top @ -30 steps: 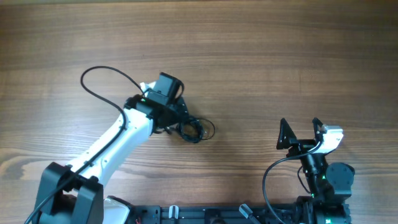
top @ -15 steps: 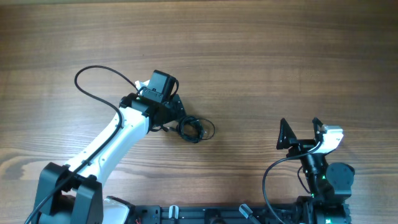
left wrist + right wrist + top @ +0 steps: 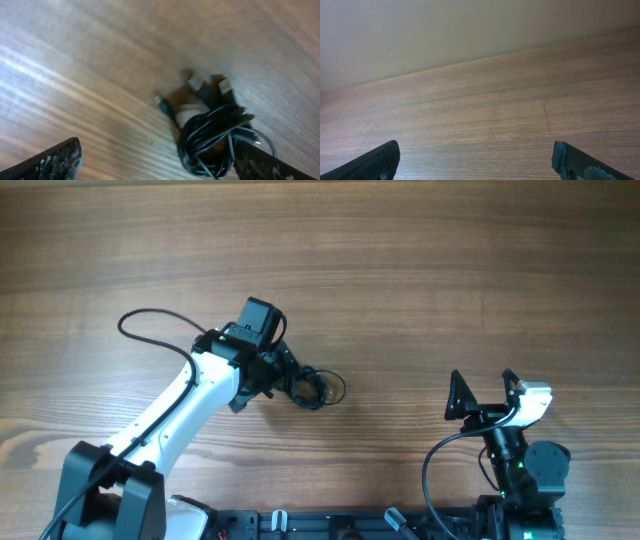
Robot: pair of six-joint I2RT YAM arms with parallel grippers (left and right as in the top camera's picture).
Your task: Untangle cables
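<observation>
To untangle the cables, my left gripper should next grab the coil's near side, leaving its far side open for my right gripper.
The cables point(image 3: 313, 387) are thin black wires bunched in a small knot at the table's middle. In the left wrist view the cables point(image 3: 215, 141) show as a tight coil with small plug ends pointing away. My left gripper point(image 3: 270, 381) is open just left of the knot. In its own view the left gripper point(image 3: 160, 167) has the coil close to its right finger, with nothing held. My right gripper point(image 3: 483, 392) is open and empty at the front right, far from the cables. It also shows open over bare wood in the right wrist view point(image 3: 477, 165).
The wooden table point(image 3: 420, 270) fills the views. A thicker black camera cable point(image 3: 150, 320) loops out from the left arm to the left. A plain wall point(image 3: 470, 30) shows beyond the table's far edge in the right wrist view.
My left wrist has shifted a little toward the front left and turned, and its camera cable loop has moved with it. The knot and the right arm have not moved.
</observation>
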